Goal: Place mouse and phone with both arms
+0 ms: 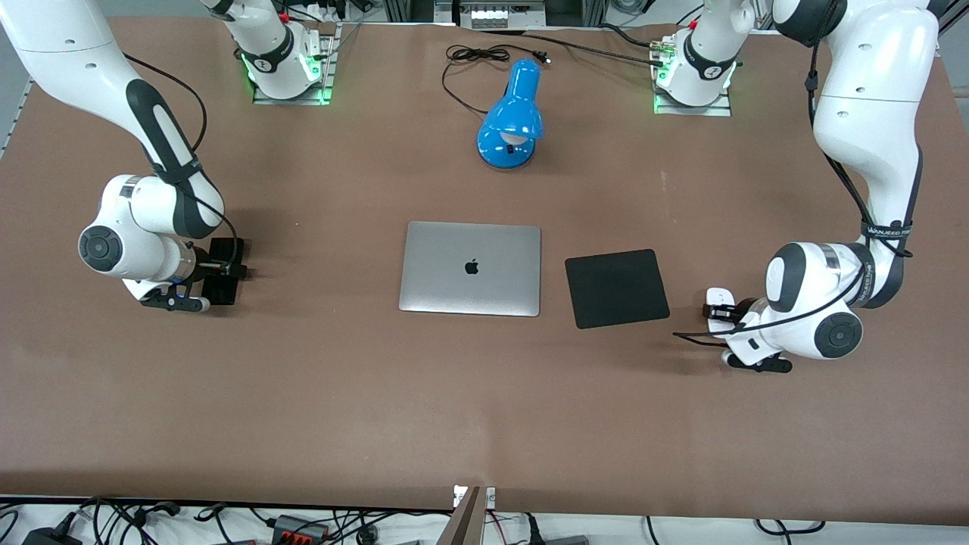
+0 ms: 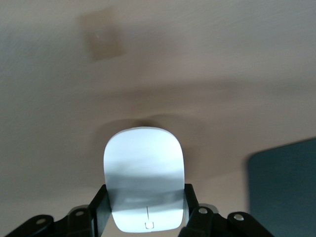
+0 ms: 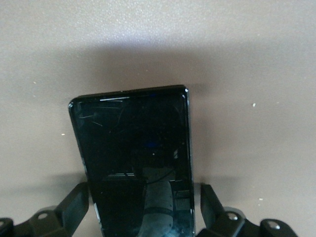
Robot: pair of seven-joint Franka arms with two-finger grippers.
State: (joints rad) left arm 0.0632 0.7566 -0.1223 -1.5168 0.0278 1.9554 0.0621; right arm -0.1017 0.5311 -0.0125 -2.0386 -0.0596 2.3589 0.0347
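The fingers of my right gripper are around the long sides of the black phone, low over the table. It is time to close them on the phone.
The white oval mouse (image 1: 717,295) lies at the left arm's end of the table, beside the black square pad (image 1: 617,288). My left gripper (image 1: 718,311) is low on it. In the left wrist view the gripper (image 2: 145,193) has a finger pressed against each side of the mouse (image 2: 143,170). The black phone (image 1: 224,292) lies at the right arm's end of the table under my right gripper (image 1: 227,272). In the right wrist view the gripper (image 3: 144,193) is open astride the phone (image 3: 136,153), with a gap showing at one finger (image 3: 210,200).
A closed silver laptop (image 1: 471,268) lies mid-table between the two arms, next to the pad, whose corner also shows in the left wrist view (image 2: 284,190). A blue desk lamp (image 1: 511,121) with a black cord stands farther from the front camera than the laptop.
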